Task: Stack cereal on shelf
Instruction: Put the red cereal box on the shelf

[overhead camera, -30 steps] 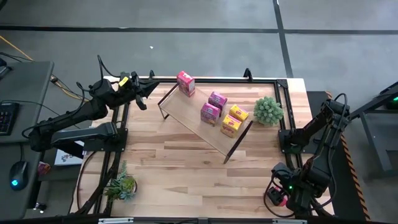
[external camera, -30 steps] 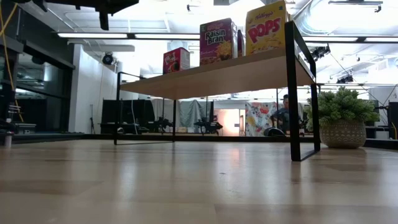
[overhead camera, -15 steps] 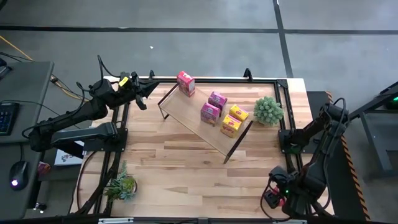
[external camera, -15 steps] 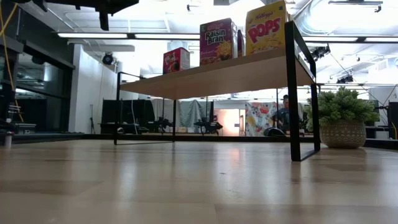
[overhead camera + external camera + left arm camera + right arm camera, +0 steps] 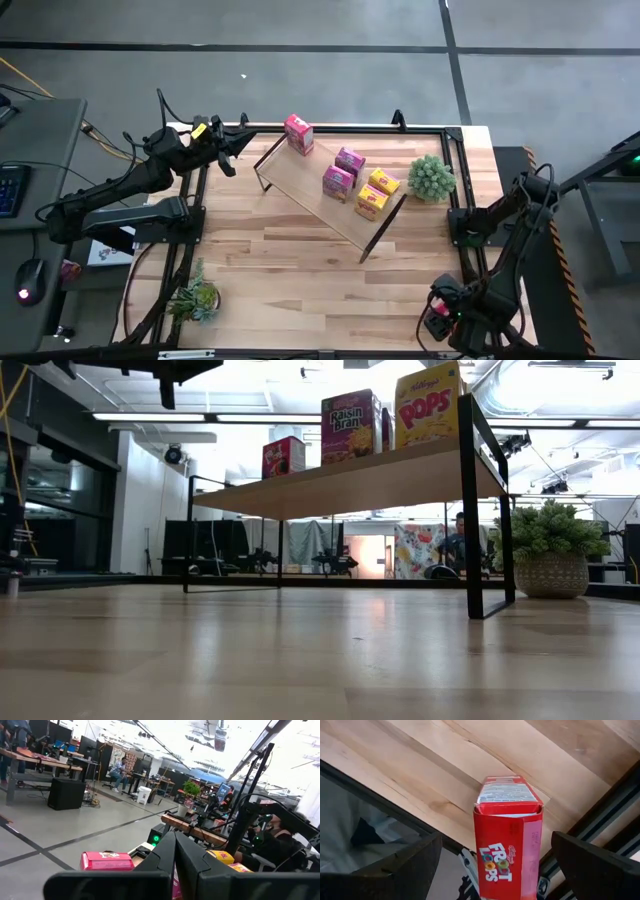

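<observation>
The red Froot Loops box should go on the shelf. To add it there, my right gripper should next grab the box by its flapped top end point(image 5: 507, 820).
The shelf point(image 5: 330, 188) stands slantwise in the middle of the table on its dark end frames. On its board stand several cereal boxes: a pink one point(image 5: 298, 133), magenta ones point(image 5: 349, 160) and yellow ones point(image 5: 383, 181). Another cereal box, red point(image 5: 507, 835), is at the table's near right corner. My right gripper point(image 5: 496, 840) hangs open above it, pointing down, one finger on either side and both apart from the box. The box's lower end is cut off by the picture's edge. My left gripper point(image 5: 175, 862) is shut and waits in the air at the far left corner.
A potted plant point(image 5: 432, 177) stands by the shelf's right end, and a second plant point(image 5: 195, 298) sits near the front left corner. A dark metal frame point(image 5: 455, 200) runs along the table's edges. Bare wood lies in front of the shelf point(image 5: 300, 270).
My right gripper has sunk toward the red box at the near right corner, still open. The left arm, the shelf and the boxes on it have kept still.
</observation>
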You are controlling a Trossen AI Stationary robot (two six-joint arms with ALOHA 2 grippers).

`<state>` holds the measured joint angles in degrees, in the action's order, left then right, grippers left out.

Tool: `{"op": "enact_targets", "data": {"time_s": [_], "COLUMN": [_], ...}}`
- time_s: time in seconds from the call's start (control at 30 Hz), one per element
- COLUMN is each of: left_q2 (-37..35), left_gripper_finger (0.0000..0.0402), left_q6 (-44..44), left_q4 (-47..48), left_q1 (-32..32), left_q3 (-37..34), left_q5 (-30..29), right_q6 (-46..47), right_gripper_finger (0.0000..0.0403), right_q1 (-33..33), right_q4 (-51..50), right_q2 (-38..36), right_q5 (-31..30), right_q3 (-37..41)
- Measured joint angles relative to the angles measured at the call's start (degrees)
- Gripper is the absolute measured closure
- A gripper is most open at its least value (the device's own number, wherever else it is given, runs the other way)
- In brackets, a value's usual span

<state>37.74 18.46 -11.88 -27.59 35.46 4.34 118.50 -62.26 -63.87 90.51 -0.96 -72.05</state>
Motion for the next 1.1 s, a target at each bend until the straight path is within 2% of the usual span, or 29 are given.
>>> {"op": "enact_targets", "data": {"time_s": [0.33,0.63,0.73,1.1], "left_q2": [0.0,0.0,0.0,0.0], "left_gripper_finger": [0.0402,0.0402,0.0401,0.0401], "left_q6": [-0.1,0.0,-0.1,-0.1], "left_q4": [0.0,0.0,0.0,0.0], "left_q1": [0.0,0.0,0.0,0.0], "left_q3": [0.0,0.0,0.0,0.0], "left_q5": [0.0,0.0,0.0,0.0], "right_q6": [-2.5,-2.7,-2.5,-5.7], "right_gripper_finger": [0.0034,0.0045,0.0076,0.0230], "right_q1": [-0.1,-0.1,-0.1,0.1], "right_q4": [1.4,-0.8,-1.8,1.3], "right_q2": [4.7,5.5,5.5,5.5], "right_q5": [0.3,2.6,3.2,4.4], "right_q3": [0.0,0.0,0.0,0.0]}}
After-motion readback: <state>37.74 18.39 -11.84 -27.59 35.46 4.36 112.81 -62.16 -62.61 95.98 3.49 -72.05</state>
